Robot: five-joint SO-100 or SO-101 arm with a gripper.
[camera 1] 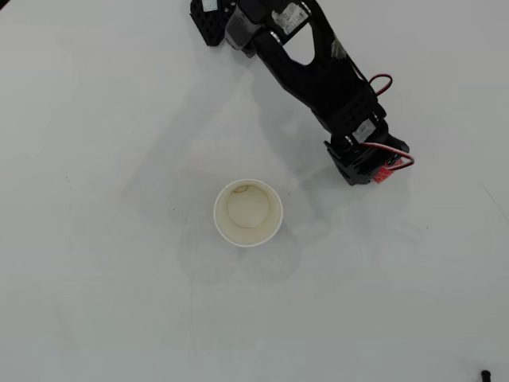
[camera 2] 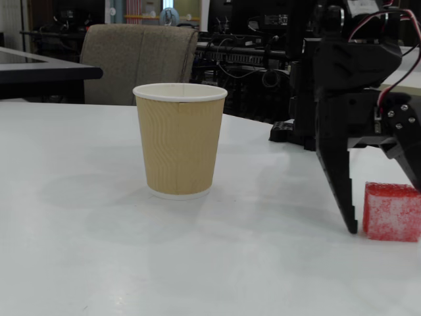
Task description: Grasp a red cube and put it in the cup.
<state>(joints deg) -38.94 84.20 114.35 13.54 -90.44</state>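
Observation:
Next, my gripper picks up the red cube [camera 1: 386, 173] by the cube's opposite sides to put it in the cup [camera 1: 248, 212].
The red cube [camera 2: 393, 212], speckled pinkish-white, sits on the white table at the far right of the fixed view. My black gripper [camera 2: 388, 220] is lowered over it and open. The jaws stand on either side of the cube, and the left finger [camera 2: 337, 178] reaches the table just left of it, with a small gap. In the overhead view the gripper [camera 1: 372, 169] hides most of the cube [camera 1: 386, 173]; only a red edge shows. The cup [camera 2: 179, 138] has tan ribbed sides and a white rim. It stands upright and empty, apart from the gripper, and shows left of it in the overhead view [camera 1: 248, 213].
The arm's base [camera 1: 238, 24] is at the top of the overhead view, and the arm slants down to the right. A chair [camera 2: 138, 62] and desks with equipment stand behind the table in the fixed view. A small dark object [camera 1: 484, 374] lies at the bottom right corner.

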